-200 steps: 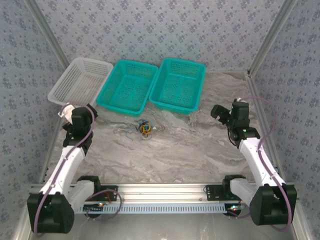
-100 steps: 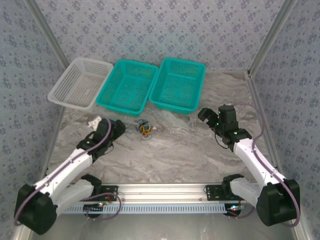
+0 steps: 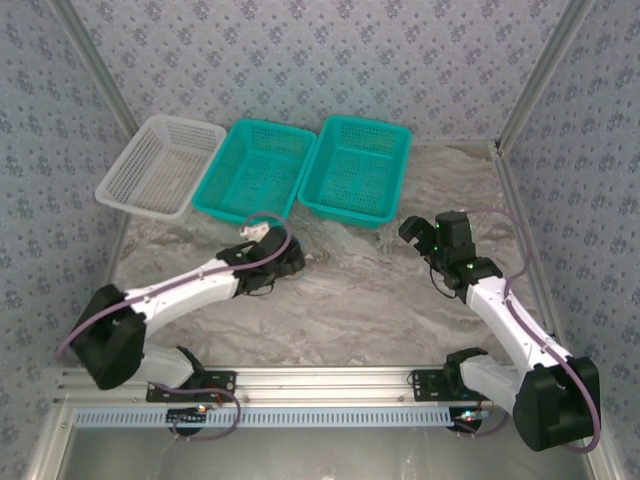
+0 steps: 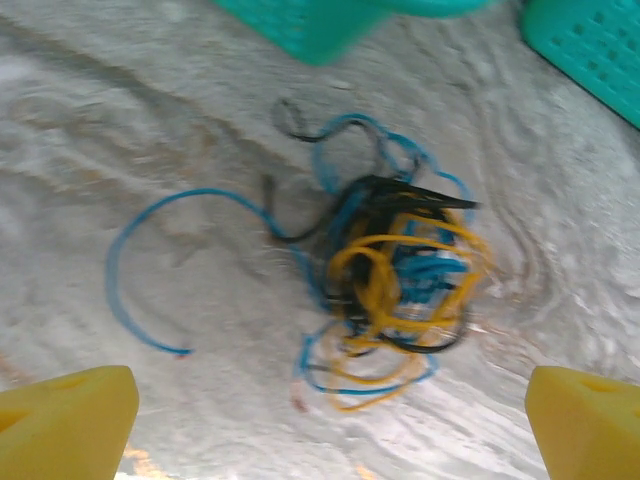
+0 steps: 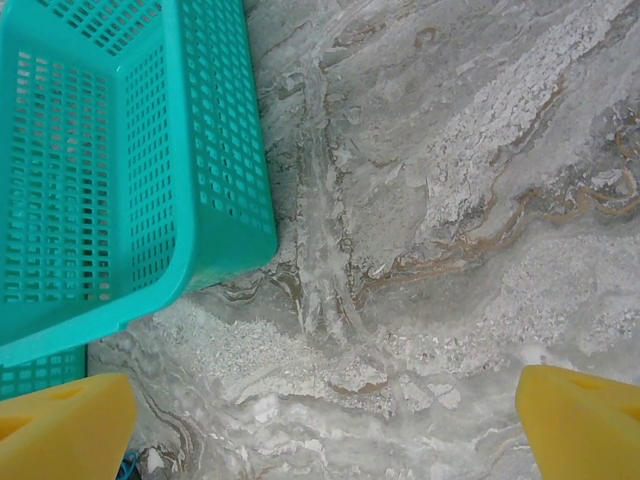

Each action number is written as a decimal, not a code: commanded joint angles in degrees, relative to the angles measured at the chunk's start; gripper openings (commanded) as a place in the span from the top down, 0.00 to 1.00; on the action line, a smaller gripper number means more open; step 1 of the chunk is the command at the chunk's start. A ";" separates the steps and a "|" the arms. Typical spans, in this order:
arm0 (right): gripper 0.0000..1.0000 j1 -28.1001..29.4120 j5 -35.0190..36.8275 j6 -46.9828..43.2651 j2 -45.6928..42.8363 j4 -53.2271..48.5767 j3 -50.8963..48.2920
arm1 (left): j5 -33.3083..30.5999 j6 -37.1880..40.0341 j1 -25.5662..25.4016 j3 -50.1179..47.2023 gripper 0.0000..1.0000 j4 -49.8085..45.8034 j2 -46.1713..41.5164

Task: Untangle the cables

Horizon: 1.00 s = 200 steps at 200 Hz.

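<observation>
My left gripper will next pick up the knot by its orange-yellow cables, which leaves blue cables free for my right gripper to untangle.
The cables (image 4: 400,285) lie on the marble table as a small knot of orange-yellow, blue and black strands, with one blue strand (image 4: 125,270) looping out to the left. My left gripper (image 4: 325,430) hovers just above and short of the knot, wide open, its yellow fingertips (image 4: 65,420) at the frame's bottom corners and nothing between them. In the top view the left gripper (image 3: 290,263) covers the knot. My right gripper (image 3: 410,231) hangs open over bare table to the right, near the corner of a teal basket (image 5: 120,150).
Three baskets stand in a row at the back: a white one (image 3: 160,165) on the left and two teal ones (image 3: 255,172) (image 3: 357,165). The middle teal basket's corner (image 4: 320,25) sits just beyond the knot. Patterned walls close in the sides.
My left arm has swung from the left edge and stretched out to the right, ending over the cable knot. The right gripper moved slightly left and forward, then held. Both stayed open.
</observation>
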 commanded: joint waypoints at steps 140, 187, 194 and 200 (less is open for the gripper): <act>0.00 0.30 2.03 0.88 -0.81 -3.25 -0.71 | -7.09 8.47 -1.23 15.09 0.21 -9.74 20.29; 0.00 0.30 1.55 -3.51 -2.79 -4.86 -0.52 | -4.08 8.82 -0.02 14.07 0.38 -8.03 21.19; 0.00 0.30 1.63 -4.14 -3.19 -5.00 -0.58 | -3.60 9.02 0.18 13.68 0.42 -7.36 20.95; 0.00 0.34 1.81 -4.77 -3.38 -5.10 -0.52 | -3.19 9.08 0.29 13.29 0.44 -6.71 20.74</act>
